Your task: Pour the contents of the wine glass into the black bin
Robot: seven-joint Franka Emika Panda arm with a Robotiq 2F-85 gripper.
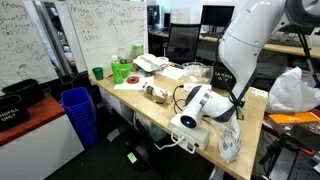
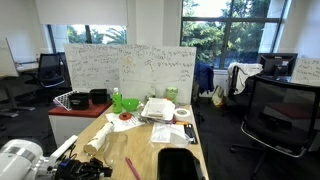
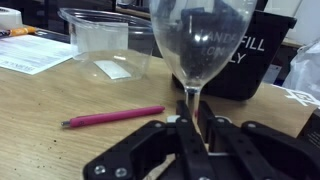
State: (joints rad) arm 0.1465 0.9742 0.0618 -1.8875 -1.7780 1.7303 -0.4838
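Note:
I should let go of the wine glass (image 3: 195, 40) with my gripper now. The glass is upright just above the flat wooden table, short of the black bin, so it would land on the tabletop.
In the wrist view my gripper (image 3: 193, 108) is shut on the stem of the clear wine glass (image 3: 195, 40), which stands upright just above the wooden table (image 3: 60, 100). The bowl holds nothing. The black bin (image 3: 250, 55), with white lettering on its side, stands right behind the glass and a little to the right. In the first exterior view the white arm (image 1: 250, 40) hides the jaws, but the bowl of the glass shows above it.
A clear plastic tub (image 3: 105, 45) stands at the back left of the glass and a pink pen (image 3: 110, 118) lies in front of it. Papers (image 3: 30, 50) lie at far left. A green cup (image 1: 97, 72) and a blue ribbed bin (image 1: 78, 115) are near the table's far end.

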